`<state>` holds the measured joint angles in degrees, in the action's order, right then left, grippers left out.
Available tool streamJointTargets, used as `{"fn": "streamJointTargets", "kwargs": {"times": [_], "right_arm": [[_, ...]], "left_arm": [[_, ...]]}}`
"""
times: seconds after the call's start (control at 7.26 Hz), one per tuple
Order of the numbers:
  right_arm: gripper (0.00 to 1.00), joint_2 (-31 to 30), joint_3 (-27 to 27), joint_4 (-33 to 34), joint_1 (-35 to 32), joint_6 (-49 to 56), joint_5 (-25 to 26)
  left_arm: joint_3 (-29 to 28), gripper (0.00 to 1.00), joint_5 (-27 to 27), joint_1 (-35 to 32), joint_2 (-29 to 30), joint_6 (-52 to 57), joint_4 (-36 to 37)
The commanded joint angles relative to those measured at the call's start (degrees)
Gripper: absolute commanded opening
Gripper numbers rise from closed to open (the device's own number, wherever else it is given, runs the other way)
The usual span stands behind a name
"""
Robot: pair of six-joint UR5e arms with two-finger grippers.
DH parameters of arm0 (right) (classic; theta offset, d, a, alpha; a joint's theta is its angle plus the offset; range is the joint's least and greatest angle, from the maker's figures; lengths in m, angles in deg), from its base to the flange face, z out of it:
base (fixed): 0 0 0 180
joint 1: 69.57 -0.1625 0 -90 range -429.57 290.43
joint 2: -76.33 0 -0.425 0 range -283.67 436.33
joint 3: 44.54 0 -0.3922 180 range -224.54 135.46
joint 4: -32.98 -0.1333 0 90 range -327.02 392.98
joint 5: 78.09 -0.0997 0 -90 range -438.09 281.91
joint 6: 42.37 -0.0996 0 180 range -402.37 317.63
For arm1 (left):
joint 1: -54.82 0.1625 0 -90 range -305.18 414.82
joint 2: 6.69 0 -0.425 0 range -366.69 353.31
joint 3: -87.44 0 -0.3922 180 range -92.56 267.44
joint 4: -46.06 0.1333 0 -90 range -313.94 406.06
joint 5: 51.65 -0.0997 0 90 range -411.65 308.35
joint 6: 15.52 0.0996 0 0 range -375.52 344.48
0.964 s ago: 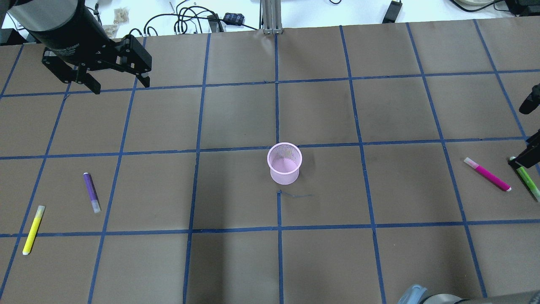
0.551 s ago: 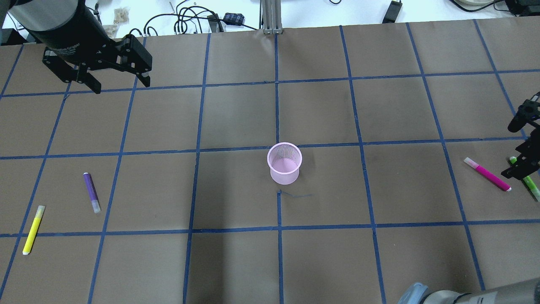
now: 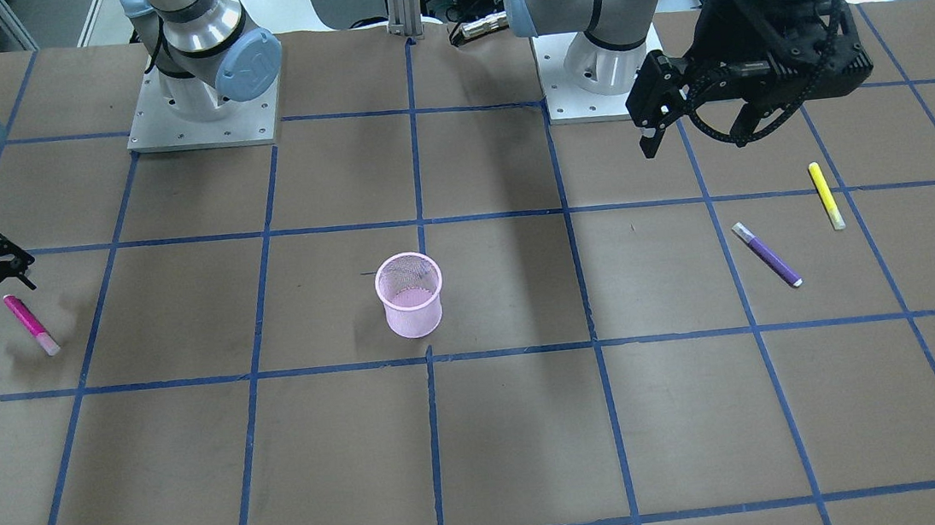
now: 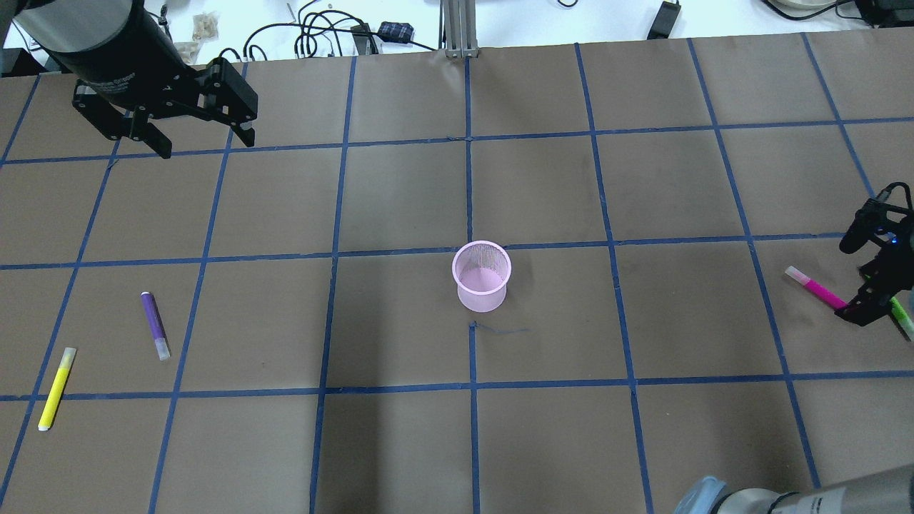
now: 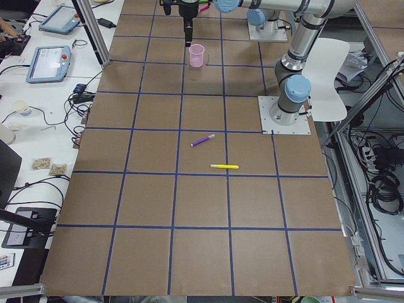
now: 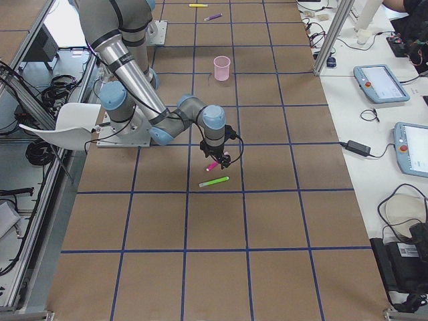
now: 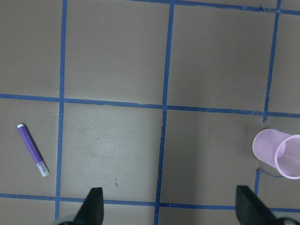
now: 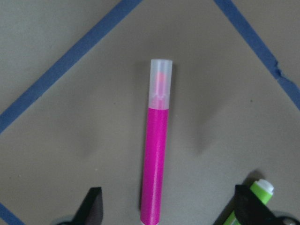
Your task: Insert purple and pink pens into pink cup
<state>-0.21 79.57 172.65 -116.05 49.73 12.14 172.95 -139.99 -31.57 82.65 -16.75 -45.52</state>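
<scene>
The right gripper grabs the pink pen by its magenta rear end point(image 3: 14, 305) next, which leaves the pink pen's clear cap end point(image 3: 48, 342) free to enter the pink cup.
The pink mesh cup point(image 4: 482, 277) stands upright mid-table; it also shows in the front view point(image 3: 409, 295). The purple pen point(image 4: 155, 325) lies flat at the left, and shows in the left wrist view point(image 7: 33, 150). My left gripper point(image 4: 206, 146) is open and empty, high above the far left, well away from the purple pen. The pink pen point(image 4: 814, 287) lies flat at the right. My right gripper point(image 4: 855, 278) is open and low over the pen's near end. In the right wrist view the pink pen point(image 8: 157, 154) runs between the two fingertips.
A green pen point(image 4: 898, 314) lies just right of the pink pen, close to my right gripper's outer finger; it shows in the right wrist view point(image 8: 253, 201). A yellow pen point(image 4: 56, 389) lies left of the purple pen. Cables lie beyond the table's far edge.
My right gripper has come in from the right edge and now sits over the pink pen's end. The left arm, the pens and the cup have not moved.
</scene>
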Motion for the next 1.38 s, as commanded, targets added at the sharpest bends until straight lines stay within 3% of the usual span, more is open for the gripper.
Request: {"fn": "streamJointTargets", "kwargs": {"times": [0.0, 0.14, 0.28, 0.55, 0.69, 1.24], "right_arm": [[0.99, 2.4, 0.2, 0.4, 0.5, 0.4, -0.1], [0.89, 2.4, 0.2, 0.0, 0.5, 0.4, 0.3], [0.71, 2.4, 0.2, 0.0, 0.5, 0.6, 0.5], [0.15, 2.4, 0.3, -0.1, 0.5, 0.5, 0.6], [0.0, 2.3, 0.2, -0.3, 0.5, 0.6, 0.7], [0.0, 0.6, -0.4, -2.7, 0.4, -0.1, 3.3]], "left_arm": [[0.0, 1.0, -0.1, 0.0, 0.0, 0.0, 0.0], [0.0, 1.0, -0.1, 0.0, 0.0, 0.0, 0.0], [0.0, 1.0, -0.1, 0.0, 0.0, 0.0, 0.0], [0.0, 1.0, -0.1, 0.0, 0.0, 0.0, 0.0], [0.0, 1.0, -0.1, 0.0, 0.0, 0.0, 0.0], [0.0, 1.0, 0.0, 0.0, 0.0, 0.0, 0.0]]}}
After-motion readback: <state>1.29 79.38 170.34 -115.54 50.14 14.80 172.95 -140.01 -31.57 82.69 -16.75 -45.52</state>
